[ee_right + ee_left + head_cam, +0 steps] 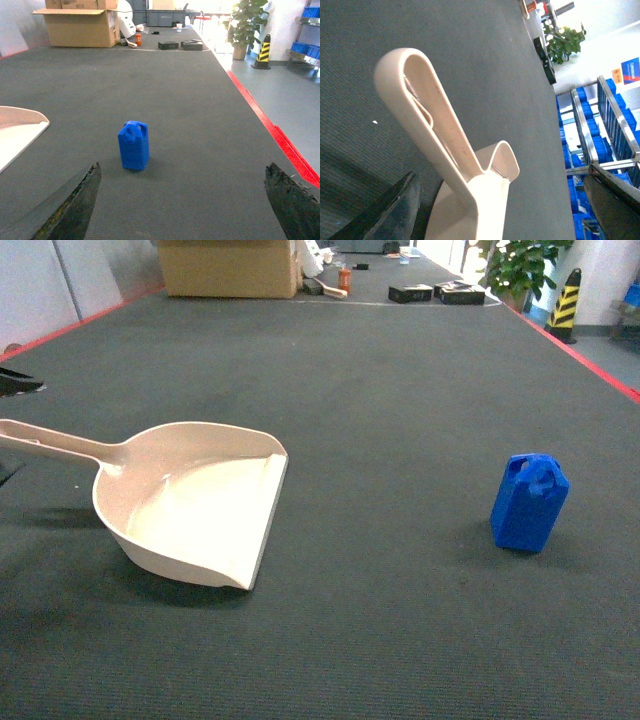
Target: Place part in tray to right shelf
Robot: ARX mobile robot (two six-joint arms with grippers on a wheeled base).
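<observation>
Next, my left gripper takes the cream tray by its long handle [58, 440], which keeps the wide open bowl [198, 502] free to carry the blue part.
The cream tray [200, 505] lies on the dark mat at the left, its handle [55, 443] running off the left edge. In the left wrist view the handle [427, 117] and the tray's back wall show between the wide-apart fingers of my left gripper [501, 172], which is open and not touching them. Only a dark tip of that gripper [15, 383] shows in the head view. The blue part [529, 502] stands upright at the right. My right gripper [182, 166] is open, with the part [133, 146] ahead of its left finger. The steel shelf [592, 135] shows far right.
A cardboard box [228, 267], black boxes [410, 293] and small items sit at the mat's far end. A potted plant [515, 265] and a striped cone [566, 305] stand beyond the red edge line [590, 360]. Blue crates [582, 210] fill the shelf.
</observation>
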